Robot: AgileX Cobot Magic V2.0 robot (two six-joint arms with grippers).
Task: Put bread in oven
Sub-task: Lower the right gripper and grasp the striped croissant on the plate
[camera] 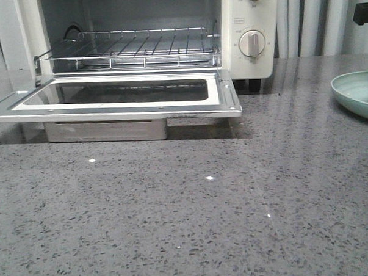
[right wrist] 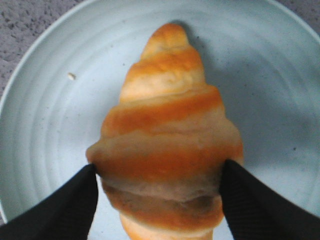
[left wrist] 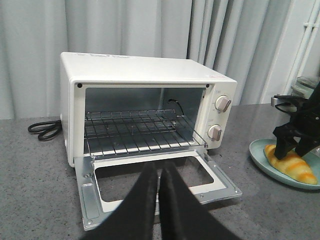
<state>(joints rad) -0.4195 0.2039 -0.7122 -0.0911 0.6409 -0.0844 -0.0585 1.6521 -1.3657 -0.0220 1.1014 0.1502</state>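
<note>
My right gripper's fingers reach down on either side of the bread's widest part (right wrist: 162, 150) on the plate (right wrist: 60, 125), so my right gripper closes next. Closing now would catch the bread.
The bread (right wrist: 167, 115), golden with orange-brown stripes, lies on a pale green plate (right wrist: 45, 125). My right gripper (right wrist: 159, 167) has its two black fingers open on either side of the bread's widest part. In the left wrist view the right gripper (left wrist: 295, 145) stands over the bread (left wrist: 292, 165) on the plate (left wrist: 260, 152), right of the oven (left wrist: 140, 67). The oven's door (left wrist: 225, 185) is dropped open and its wire rack (left wrist: 135, 132) is bare. My left gripper (left wrist: 159, 167) is shut and empty, in front of the open door. The front view shows the oven (camera: 246, 25) and the plate's edge (camera: 353, 94).
A black power cable (left wrist: 44, 131) lies coiled left of the oven. Grey curtains (left wrist: 125, 25) hang behind it. The grey speckled counter (camera: 193, 211) stretches in front of the open door (camera: 228, 96). Two round knobs (left wrist: 218, 117) sit on the oven's right panel.
</note>
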